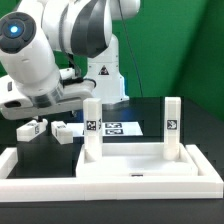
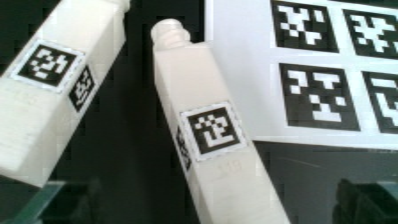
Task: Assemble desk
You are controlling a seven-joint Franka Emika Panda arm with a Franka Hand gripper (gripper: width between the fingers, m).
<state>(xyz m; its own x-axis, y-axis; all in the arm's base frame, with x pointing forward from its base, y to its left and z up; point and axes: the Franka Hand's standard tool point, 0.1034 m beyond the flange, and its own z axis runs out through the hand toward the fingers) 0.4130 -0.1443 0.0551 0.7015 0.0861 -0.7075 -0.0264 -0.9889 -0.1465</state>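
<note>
My wide fingers are above the loose leg (image 2: 219,141) beside the marker board in the wrist view. It isn't time to close yet: my gripper should lower to that leg first.
The desk's white top panel (image 1: 130,160) lies flat near the front. Two white legs stand upright at its far corners, one (image 1: 92,122) toward the exterior view's left and one (image 1: 171,122) toward its right. Two more tagged legs lie loose on the dark table further left: one (image 1: 33,128) (image 2: 54,85) and one (image 1: 65,132) (image 2: 205,125) nearer the marker board. My gripper (image 1: 50,108) (image 2: 214,205) hangs open just above the second loose leg, its dark fingers (image 2: 25,200) wide apart on either side and apart from it.
The marker board (image 1: 116,128) (image 2: 329,70) lies behind the top panel, right beside the loose leg under my gripper. Low white border bars (image 1: 110,187) run along the front and the exterior view's left. The arm's base (image 1: 103,70) stands at the back.
</note>
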